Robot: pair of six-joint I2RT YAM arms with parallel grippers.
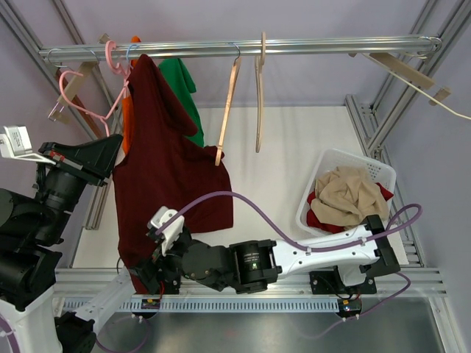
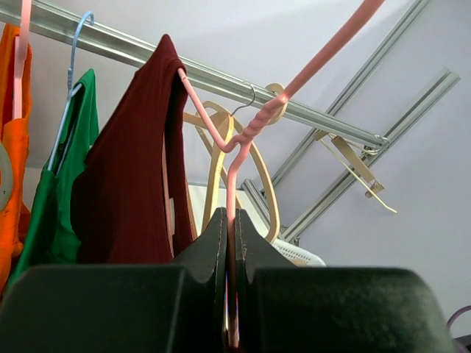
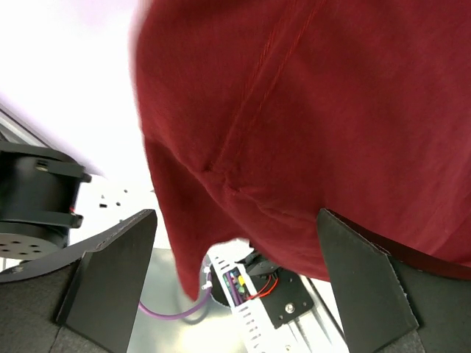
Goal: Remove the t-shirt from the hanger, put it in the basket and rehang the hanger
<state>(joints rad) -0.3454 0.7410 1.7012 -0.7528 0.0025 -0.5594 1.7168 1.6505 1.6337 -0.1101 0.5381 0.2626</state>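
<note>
I should next grab the dark red t-shirt's bottom hem with my right gripper. The t-shirt's shoulders then stay free to slip off the held pink hanger (image 1: 112,53).
A dark red t-shirt (image 1: 165,169) hangs on a pink wire hanger (image 1: 112,53) at the left of the rail. My left gripper (image 1: 112,151) is shut on the hanger's pink wire (image 2: 234,158), beside the shirt's shoulder (image 2: 132,184). My right gripper (image 1: 146,276) is low at the shirt's bottom hem. In the right wrist view it is open (image 3: 235,250), with the red hem (image 3: 294,147) hanging between the two spread fingers (image 3: 110,268), not pinched.
A green shirt (image 1: 184,88) and an orange shirt (image 1: 126,110) hang behind the red one. Two bare wooden hangers (image 1: 229,103) hang mid-rail. A white basket (image 1: 335,158) with beige and red clothes stands at the right. The metal rail (image 1: 294,45) runs across the top.
</note>
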